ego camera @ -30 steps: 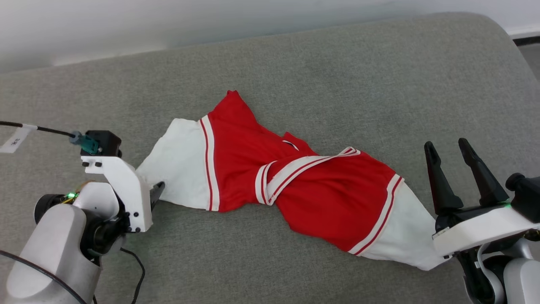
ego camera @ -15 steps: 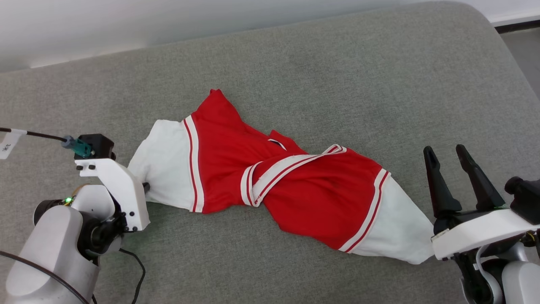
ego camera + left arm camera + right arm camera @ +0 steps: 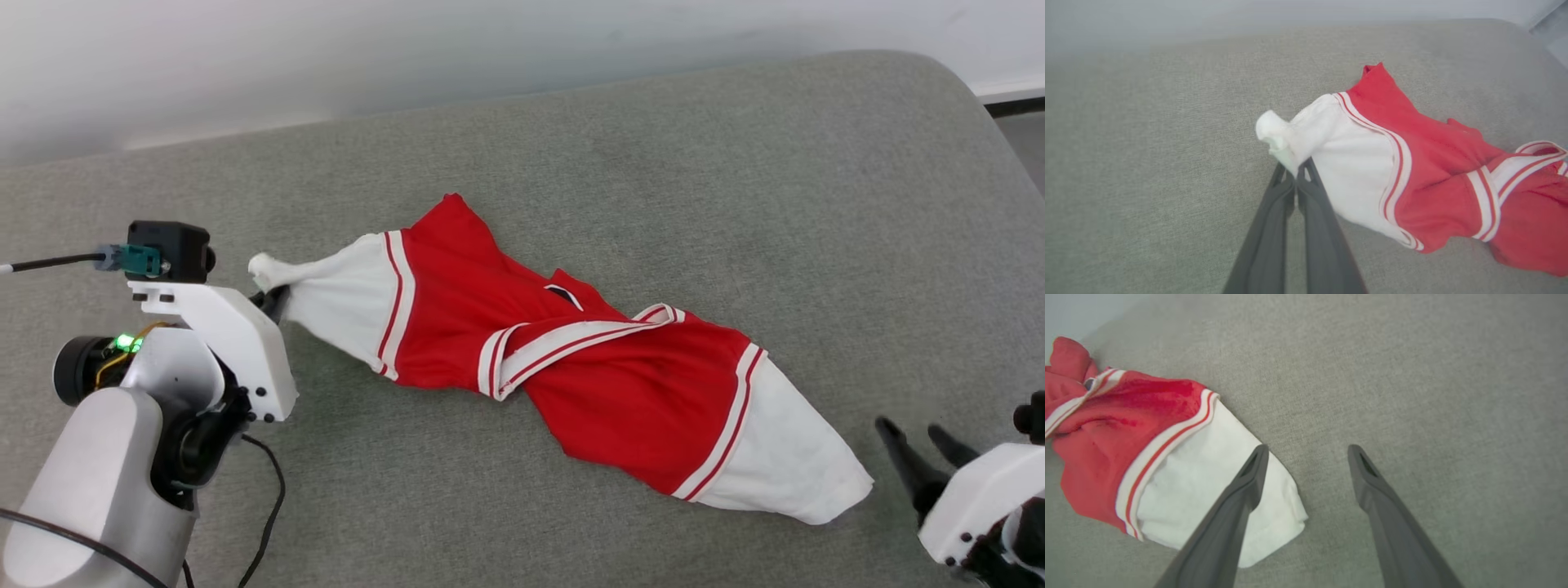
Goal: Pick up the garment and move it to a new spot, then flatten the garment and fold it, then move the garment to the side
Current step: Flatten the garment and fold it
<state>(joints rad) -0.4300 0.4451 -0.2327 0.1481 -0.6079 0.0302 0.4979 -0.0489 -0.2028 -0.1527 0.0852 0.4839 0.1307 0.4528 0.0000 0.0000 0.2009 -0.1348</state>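
The other white sleeve should be grabbed next by its cuff corner [image 3: 854, 486] with my right gripper, to spread the twisted garment [image 3: 578, 363] out flat.
The garment [image 3: 571, 359], red with white sleeves and striped trim, lies twisted across the grey cushion [image 3: 653, 163]. My left gripper [image 3: 269, 298] is shut on the tip of its left white sleeve [image 3: 1290, 139], pinching a bunched knob of cloth and lifting it slightly. The sleeve is pulled taut toward the gripper [image 3: 1295, 173]. My right gripper [image 3: 918, 437] hangs open at the lower right, just right of the other white sleeve [image 3: 792, 474]. In the right wrist view its left finger [image 3: 1249, 473] overlaps that sleeve [image 3: 1208, 490], with bare cushion between the gripper's [image 3: 1308, 451] tips.
The cushion's rounded back edge meets a pale wall [image 3: 408, 57]. A black cable [image 3: 265, 498] trails from the left arm over the cushion's front left. Dark floor [image 3: 1020, 122] shows past the right corner.
My left gripper has shut on the left sleeve tip and raised it, bunching the cloth. My right gripper has dropped low toward the frame's corner, still open. The head view has shifted.
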